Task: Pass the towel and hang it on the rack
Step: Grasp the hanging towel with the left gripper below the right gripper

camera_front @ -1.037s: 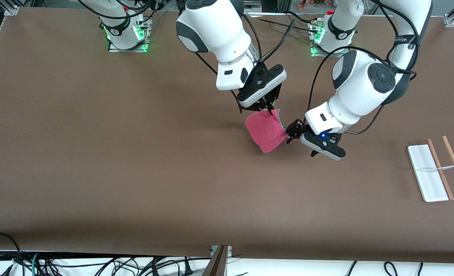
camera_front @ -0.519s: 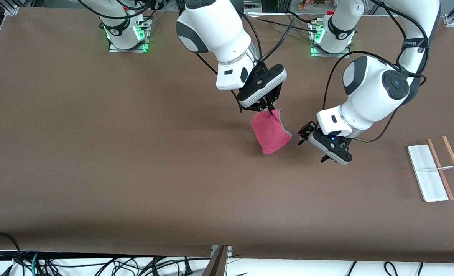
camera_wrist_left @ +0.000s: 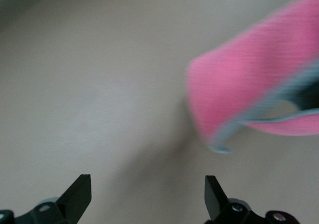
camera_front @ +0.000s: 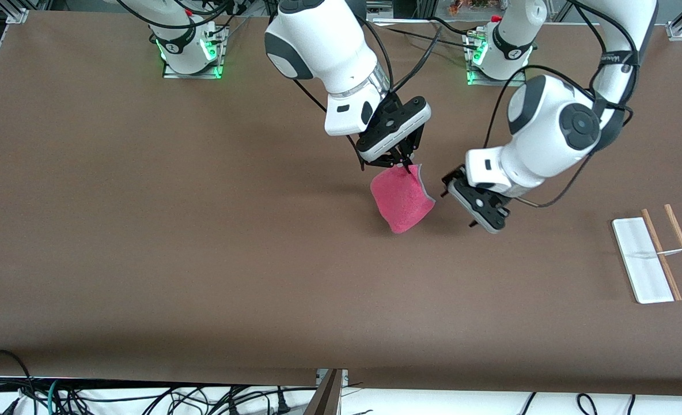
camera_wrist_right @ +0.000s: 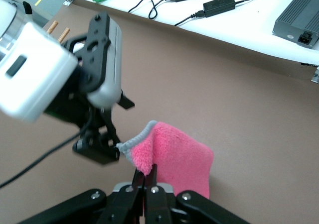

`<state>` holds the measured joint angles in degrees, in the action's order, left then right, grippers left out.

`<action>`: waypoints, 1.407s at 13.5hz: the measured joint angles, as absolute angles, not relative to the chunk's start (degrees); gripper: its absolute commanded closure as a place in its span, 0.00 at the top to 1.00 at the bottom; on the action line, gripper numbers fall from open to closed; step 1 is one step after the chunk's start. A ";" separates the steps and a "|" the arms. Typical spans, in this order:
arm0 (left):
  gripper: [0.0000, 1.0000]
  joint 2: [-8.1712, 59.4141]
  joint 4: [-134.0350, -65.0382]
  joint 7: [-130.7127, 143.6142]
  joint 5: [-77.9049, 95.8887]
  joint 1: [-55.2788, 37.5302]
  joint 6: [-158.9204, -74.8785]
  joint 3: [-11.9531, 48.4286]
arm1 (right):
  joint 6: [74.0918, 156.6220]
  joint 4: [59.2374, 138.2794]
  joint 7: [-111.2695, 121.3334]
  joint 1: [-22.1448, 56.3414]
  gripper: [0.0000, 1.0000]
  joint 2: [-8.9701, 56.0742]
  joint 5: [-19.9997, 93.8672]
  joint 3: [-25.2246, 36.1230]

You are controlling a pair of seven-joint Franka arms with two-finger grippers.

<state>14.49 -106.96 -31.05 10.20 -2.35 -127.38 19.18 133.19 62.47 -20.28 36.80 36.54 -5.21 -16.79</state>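
My left gripper needs to grab the towel by its grey-trimmed corner (camera_front: 431, 200) next. Then it can take the towel over and hang it on the rack (camera_front: 643, 259).
My right gripper (camera_front: 405, 165) is shut on the top corner of the towel (camera_front: 401, 199), which hangs pink face out over the middle of the table. The right wrist view shows the pinch (camera_wrist_right: 149, 173) on the towel (camera_wrist_right: 182, 157) and its pale grey trim. My left gripper (camera_front: 449, 183) is open and empty, level with the towel and a short gap from its edge, toward the left arm's end. In the left wrist view its gripper (camera_wrist_left: 147, 196) is spread wide with the towel (camera_wrist_left: 249, 89) ahead, not between the fingers. The rack (camera_front: 643, 259) stands at the left arm's end.
The rack's two wooden rods (camera_front: 660, 253) and thin silvery crossbar (camera_front: 672, 252) sit beside its white base. Cables and power bricks (camera_wrist_right: 219, 5) lie off the table's edge. The brown table top (camera_front: 203, 230) is bare around the towel.
My left gripper drew back from the towel's edge toward the rack, then came part way back and turned. The towel swung slightly. My right gripper stayed put.
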 measured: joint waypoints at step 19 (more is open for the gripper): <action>0.00 16.19 -108.33 -30.96 16.18 -1.64 -134.19 21.88 | 133.22 62.47 -20.28 36.80 0.00 36.54 -5.21 -16.77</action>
<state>16.19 -108.33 -30.96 16.18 -1.64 -134.19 21.88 133.22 62.47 -20.28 36.80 36.54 -5.21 -16.77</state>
